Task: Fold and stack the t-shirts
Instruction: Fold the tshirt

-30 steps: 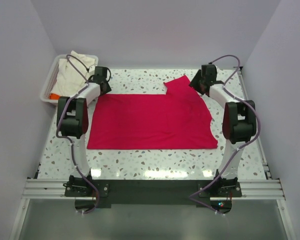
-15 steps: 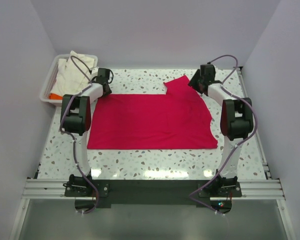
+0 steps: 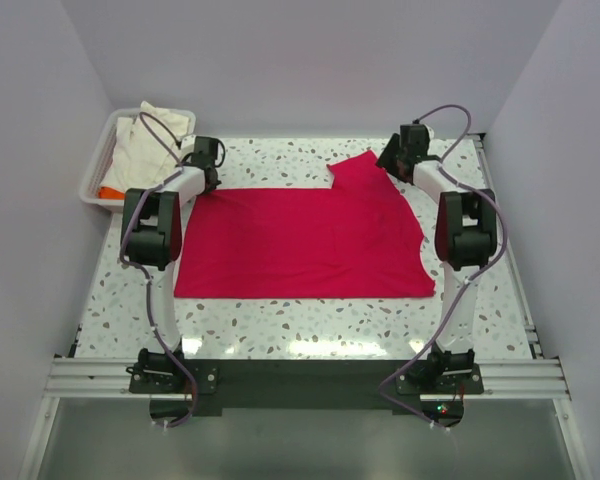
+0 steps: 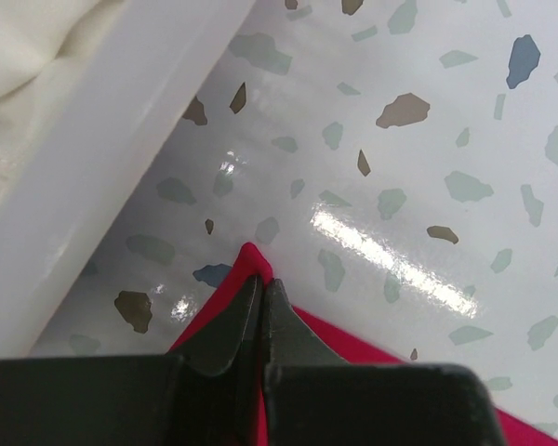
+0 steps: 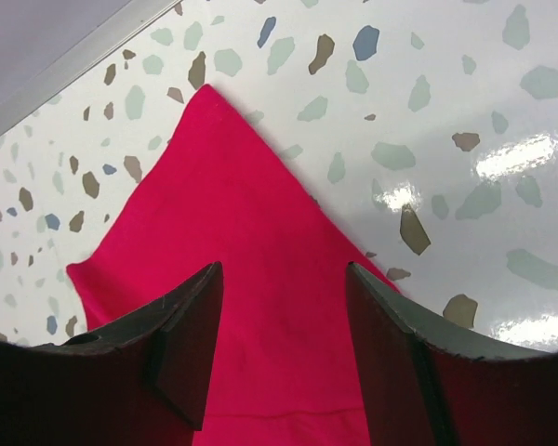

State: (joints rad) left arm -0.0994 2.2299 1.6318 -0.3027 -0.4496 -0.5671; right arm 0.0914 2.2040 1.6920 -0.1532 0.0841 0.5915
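I will next grab the crimson-red t-shirt's outer sleeve edge with my right gripper, short of the sleeve tip, so that I can fold the t-shirt's far side toward my base.
A crimson-red t-shirt (image 3: 300, 240) lies spread flat on the speckled table, with one sleeve (image 3: 358, 168) pointing toward the back. My left gripper (image 3: 208, 160) is at its back-left corner. In the left wrist view the left gripper (image 4: 262, 283) is shut, and a tip of the red cloth (image 4: 249, 255) is pinched between the jaws. My right gripper (image 3: 395, 160) hovers over the sleeve. Seen from the right wrist, this gripper (image 5: 284, 269) is open, with the red sleeve (image 5: 242, 232) under the gap. A cream-white t-shirt (image 3: 145, 140) is heaped in the tray, with a bit of orange fabric (image 3: 108, 190) beside it.
The white plastic tray (image 3: 92, 170) stands at the back left corner, and its wall (image 4: 102, 139) runs close beside the left gripper. Enclosure walls bound the table on three sides. A metal rail (image 3: 300, 375) carrying the arm bases runs along the near edge.
The left jaws have shut on the red shirt's back-left corner. The right jaws have opened slightly wider, and the right gripper has edged a little toward the back.
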